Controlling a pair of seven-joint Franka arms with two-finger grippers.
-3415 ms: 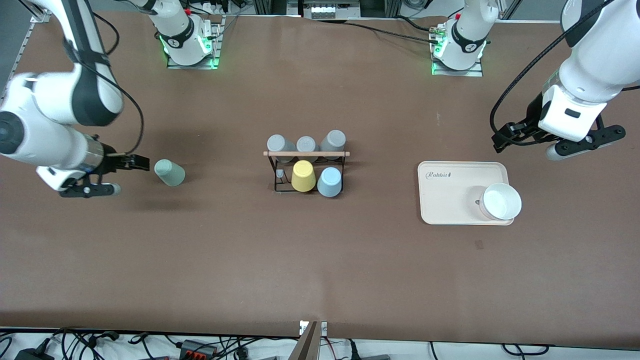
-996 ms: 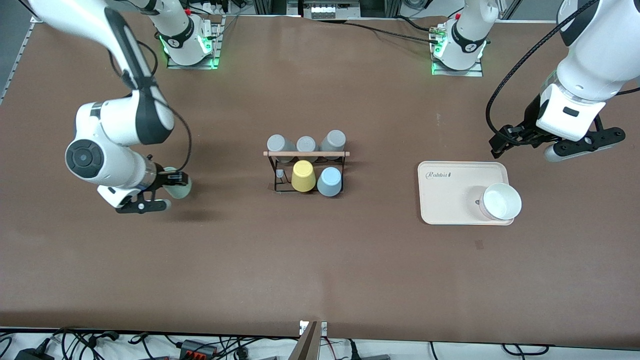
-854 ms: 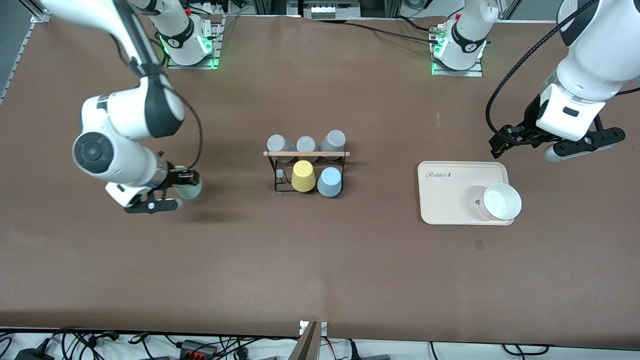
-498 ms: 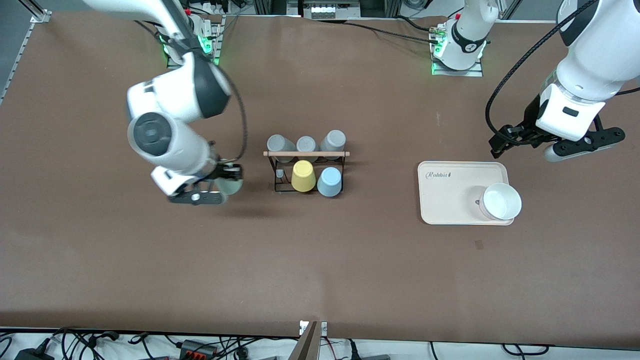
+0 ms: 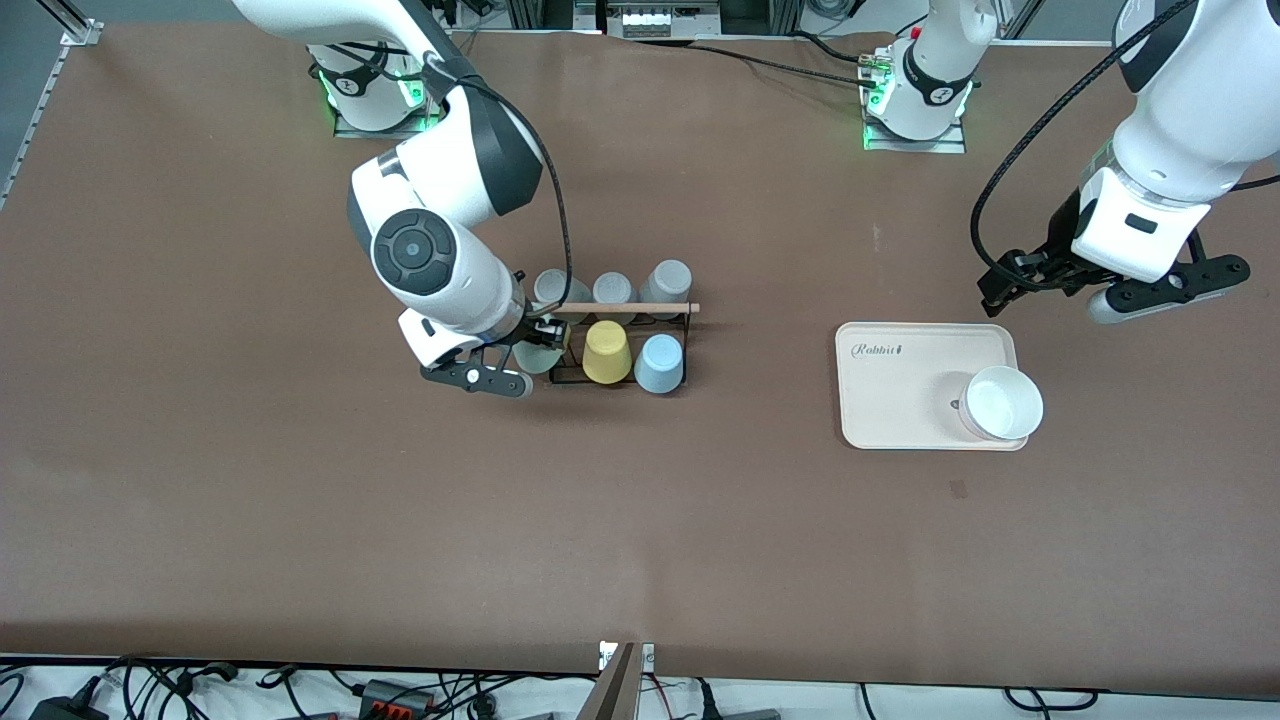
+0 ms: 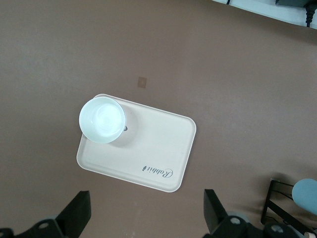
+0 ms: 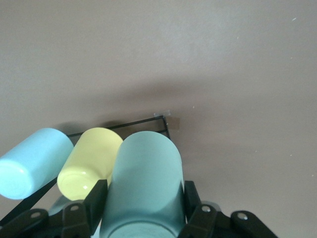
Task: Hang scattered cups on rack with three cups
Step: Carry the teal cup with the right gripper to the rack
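The pale sage-green cup [image 5: 537,357] is short of the black wire rack's end spot, so my right gripper should keep hold of the cup and lower it about 8 cm first, then let go.
My right gripper [image 5: 533,348] is shut on the pale sage-green cup [image 5: 537,357] and holds it at the black wire rack [image 5: 612,345], at the rack's end toward the right arm, beside the yellow cup [image 5: 606,352]. In the right wrist view the green cup [image 7: 142,183] sits between my fingers [image 7: 95,197]. The light blue cup [image 5: 660,364] sits on the rack beside the yellow one, and shows in the right wrist view [image 7: 30,161]. The rack's wooden rod [image 5: 640,307] runs across its top. My left gripper [image 5: 1055,283] is open and empty above the table beside the tray.
Three grey cups [image 5: 612,288] sit in the rack's row farther from the front camera. A beige tray [image 5: 905,385] holding a white bowl [image 5: 1002,402] lies toward the left arm's end of the table; both show in the left wrist view [image 6: 163,153].
My right gripper closed on the green cup where it lay toward the right arm's end and carried it across to the rack. The left arm has barely moved.
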